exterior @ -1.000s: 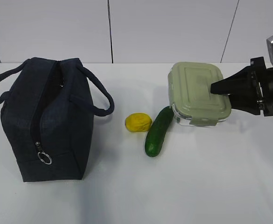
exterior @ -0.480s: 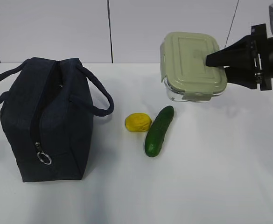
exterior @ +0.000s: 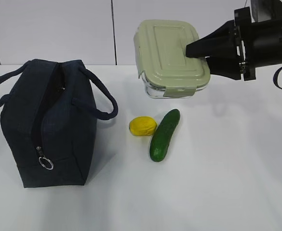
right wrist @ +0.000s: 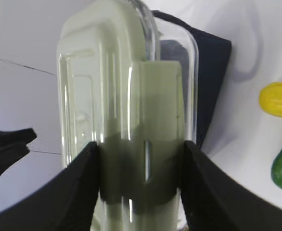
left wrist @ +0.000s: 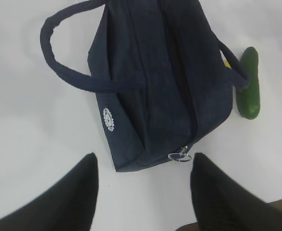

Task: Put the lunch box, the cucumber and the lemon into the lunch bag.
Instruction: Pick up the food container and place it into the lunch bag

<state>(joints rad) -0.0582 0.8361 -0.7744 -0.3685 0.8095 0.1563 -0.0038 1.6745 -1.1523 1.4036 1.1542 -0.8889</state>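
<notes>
I should grab the lunch bag next with my left gripper by the edge of its opening (exterior: 36, 108), because the soft cloth opens along a dark zipper slit (exterior: 45, 103).
My right gripper (exterior: 194, 50) is shut on the lunch box (exterior: 172, 57), a clear container with a sage-green lid, and holds it tilted in the air above the table's far side. In the right wrist view both fingers clamp the lunch box (right wrist: 121, 96) at its end, around its sage-green clasp (right wrist: 141, 178). The yellow lemon (exterior: 142, 126) and the dark green cucumber (exterior: 164, 134) lie side by side on the table. The navy lunch bag (exterior: 49, 125) stands at the left. My left gripper (left wrist: 143, 166) hangs open above the lunch bag (left wrist: 155, 82), near its zipper ring (left wrist: 180, 156).
The bag's two loop handles (exterior: 102, 98) stick out to either side. A dark slit runs along the bag's top down to the zipper ring (exterior: 45, 162). White table (exterior: 218, 183) spreads to the right and front, and a white wall stands behind.
My right gripper has lifted the lunch box off the table and carried it up and to the left, towards the bag. The lemon, cucumber and bag have not moved.
</notes>
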